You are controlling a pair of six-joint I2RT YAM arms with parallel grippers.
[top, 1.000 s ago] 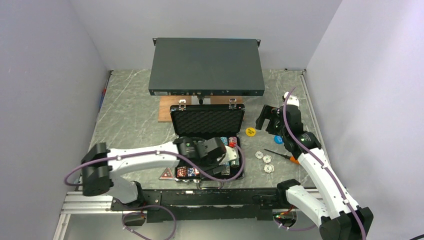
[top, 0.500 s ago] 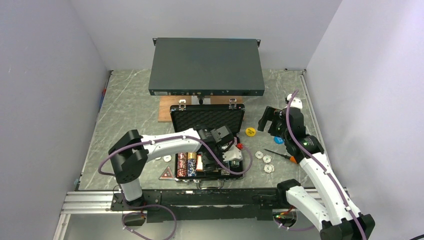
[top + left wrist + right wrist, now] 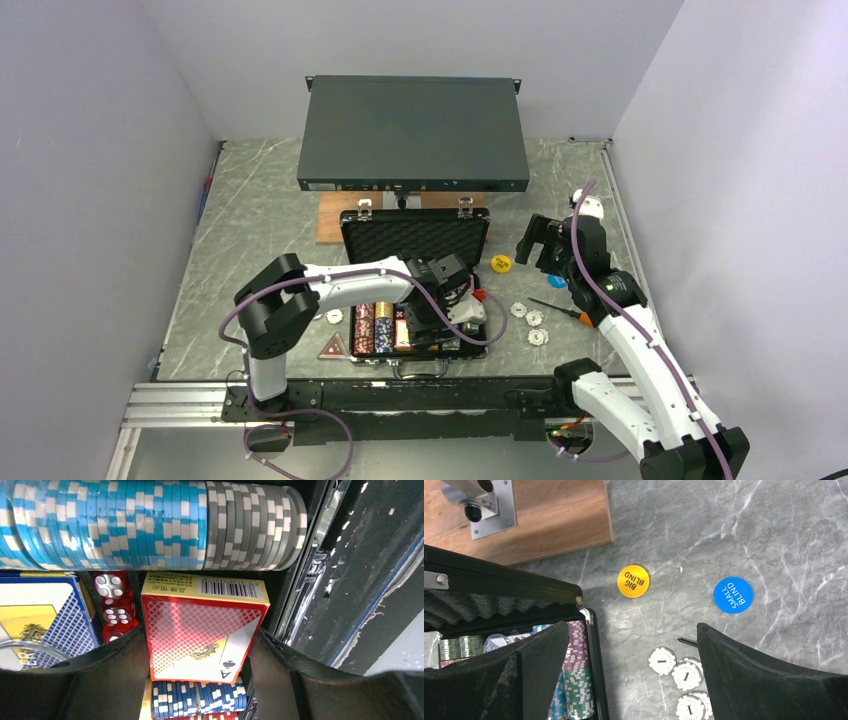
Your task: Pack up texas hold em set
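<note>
The red card deck is over its gap between the red dice and the case's edge and would land there, so it is now time for my left gripper to open.
The small black case lies open at the table's middle, with chip rows, card decks and red dice in its tray. My left gripper is down in the tray, shut on a red card deck between a light-blue and grey chip row and a dark-blue row. My right gripper hovers open and empty right of the case. Beneath it on the table lie a yellow BIG BLIND disc, a blue SMALL BLIND disc and five white chips.
A large dark grey rack box stands at the back on a wooden board. An orange-handled screwdriver lies by the white chips. A white chip and a red triangle lie left of the case.
My left arm has folded inward and its gripper has moved down into the tray. My right gripper has shifted slightly right.
</note>
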